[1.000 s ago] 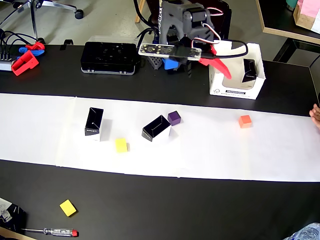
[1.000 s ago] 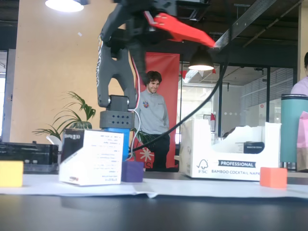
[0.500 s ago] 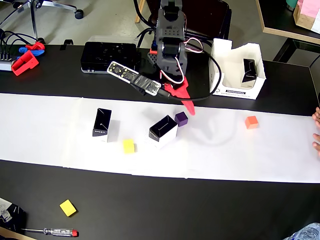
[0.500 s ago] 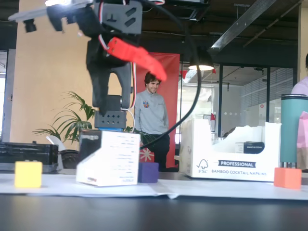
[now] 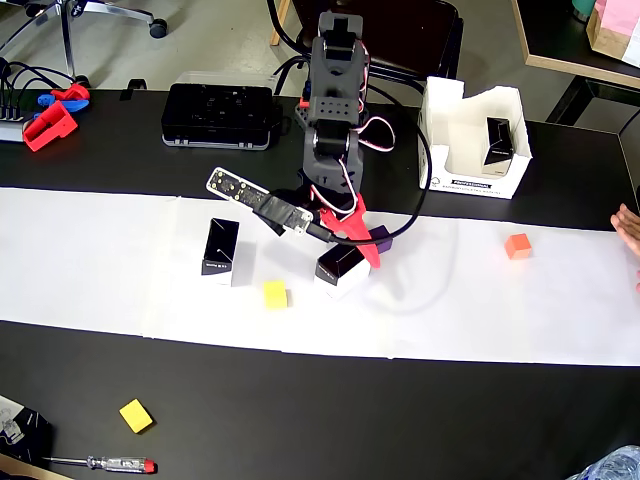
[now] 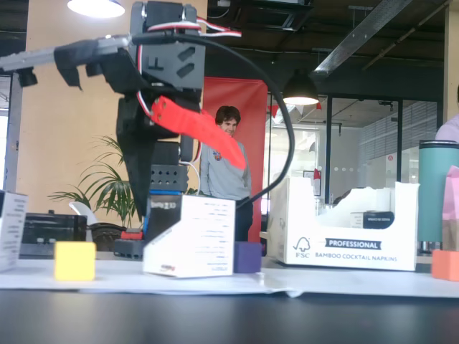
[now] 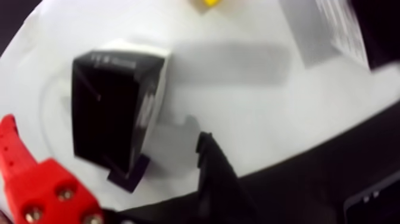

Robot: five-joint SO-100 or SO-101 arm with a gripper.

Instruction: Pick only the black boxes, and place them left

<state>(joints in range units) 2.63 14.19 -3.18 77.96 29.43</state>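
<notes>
My gripper will next take hold of the black box below it by its black-topped end (image 5: 339,263). This picks out the box and leaves the purple cube (image 5: 381,238) on the white paper.
A black box (image 5: 338,268) with white sides stands on the white paper strip (image 5: 480,310), just under my gripper (image 5: 352,246). The gripper is open and empty and hovers above the box. In the wrist view the box (image 7: 113,104) lies beyond the red finger (image 7: 36,179) and the black finger (image 7: 217,173). In the fixed view it shows its white side (image 6: 193,236) below the red finger (image 6: 197,127). A second black box (image 5: 220,250) stands to the left. A third (image 5: 497,143) sits inside the white napkin carton (image 5: 480,182).
A purple cube (image 5: 380,238) sits right beside the nearest box. A yellow cube (image 5: 275,294) and an orange cube (image 5: 517,245) lie on the paper, and another yellow cube (image 5: 136,415) on the black table. A black device case (image 5: 220,115) is behind. A hand (image 5: 628,225) is at the right edge.
</notes>
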